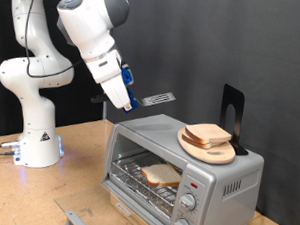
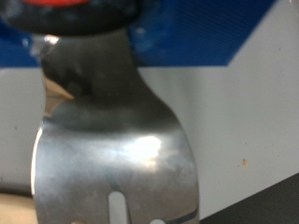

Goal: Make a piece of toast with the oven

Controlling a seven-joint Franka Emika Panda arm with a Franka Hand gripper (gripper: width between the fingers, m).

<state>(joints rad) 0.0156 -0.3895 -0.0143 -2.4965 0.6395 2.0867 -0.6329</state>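
I need to keep holding the slotted spatula with my gripper, because it hangs above the oven's top in the exterior view. I should move it about 9 cm across, toward the wooden board, and lower it about 6 cm before letting go.
The silver oven stands at the exterior view's lower right, and its door looks folded down. The piece of toast lies flat on the wire rack inside. My gripper hangs above and to the left of the oven's top, shut on a metal slotted spatula that points towards the exterior view's right. In the wrist view the spatula's shiny blade fills the picture, with its black handle at the edge and blue finger pads behind it.
A round wooden board with piled bread slices sits on the oven's top. A black stand rises behind it. The oven's two knobs are at its front right. The robot's base stands at the left on the wooden table.
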